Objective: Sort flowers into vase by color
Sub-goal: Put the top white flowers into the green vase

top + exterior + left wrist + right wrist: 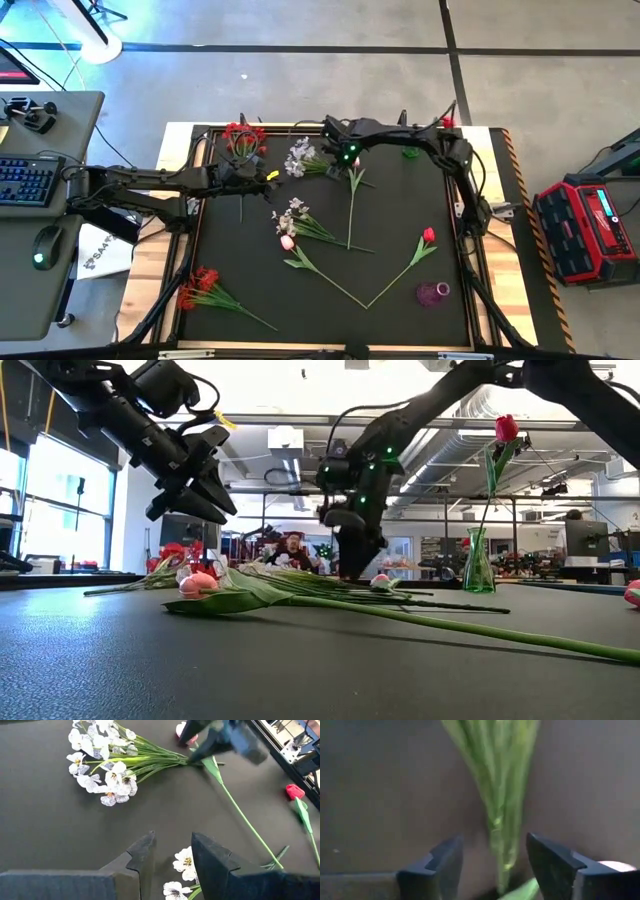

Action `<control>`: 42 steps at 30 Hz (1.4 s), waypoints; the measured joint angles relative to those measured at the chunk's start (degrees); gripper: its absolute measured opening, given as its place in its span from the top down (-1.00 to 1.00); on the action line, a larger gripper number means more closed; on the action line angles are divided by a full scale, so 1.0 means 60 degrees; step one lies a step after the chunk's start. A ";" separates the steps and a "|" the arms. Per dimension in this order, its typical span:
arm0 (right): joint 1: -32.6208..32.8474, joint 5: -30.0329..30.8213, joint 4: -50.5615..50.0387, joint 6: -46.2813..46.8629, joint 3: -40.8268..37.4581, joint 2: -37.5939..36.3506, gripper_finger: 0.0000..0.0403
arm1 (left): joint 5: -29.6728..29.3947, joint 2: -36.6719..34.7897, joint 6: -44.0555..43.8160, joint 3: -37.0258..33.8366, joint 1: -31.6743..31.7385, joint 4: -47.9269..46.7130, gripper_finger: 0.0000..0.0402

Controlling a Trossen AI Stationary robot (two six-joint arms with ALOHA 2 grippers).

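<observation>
I should next pick up the white-lavender sprig with my right gripper by its green stems below the blossoms. Then I can sort it into a vase.
My right gripper hangs open over the far middle of the black mat. Its fingers point down, one on each side of the green stems of a white-lavender sprig, with clear gaps to both fingers. The sprig lies flat on the mat. My left gripper hovers open above the mat's far left, holding nothing. Just nearer than it, to the right, lies a second white-lavender sprig. A green glass vase at the far edge holds a red tulip. A purple vase stands near right.
Lying flat on the mat are a red bunch at far left, another at near left, a pink tulip, a red tulip and a long-stemmed pink tulip beside my right gripper. Free mat lies at the right.
</observation>
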 joint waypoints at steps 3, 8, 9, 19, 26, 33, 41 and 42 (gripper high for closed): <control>0.0223 0.0000 -0.0021 -0.0012 -0.0015 0.0185 -0.07 | 0.0000 -0.0001 0.0007 0.0000 -0.0004 -0.0025 0.44; 0.0422 0.0163 -0.0017 -0.0160 0.0048 0.0521 0.09 | -0.0001 -0.0004 0.0208 0.0000 0.0004 -0.0051 0.44; 0.0423 0.0158 -0.0070 -0.0164 0.0062 0.0590 0.15 | -0.0004 -0.0004 0.0244 0.0000 0.0004 -0.0047 0.44; 0.0116 -0.0403 -0.0738 -0.0013 0.0293 0.0800 0.95 | -0.0189 -0.0004 0.0251 0.0000 0.0004 -0.0043 0.44; -0.0056 -0.1179 -0.1233 0.0327 0.1139 0.0424 0.98 | -0.0193 -0.0004 0.0260 0.0000 0.0004 -0.0056 0.44; -0.0297 -0.0944 -0.1080 0.0496 0.1428 -0.0825 0.99 | -0.0294 -0.0004 0.0261 0.0000 0.0004 -0.0043 0.44; -0.0534 -0.1078 -0.1059 0.0485 0.1442 -0.1935 1.00 | -0.0550 -0.0004 0.0259 0.0000 0.0007 -0.0014 0.44; -0.0477 -0.0999 -0.1170 0.0424 0.1419 -0.1948 1.00 | -0.0572 -0.0004 0.0260 0.0000 0.0007 0.0003 0.44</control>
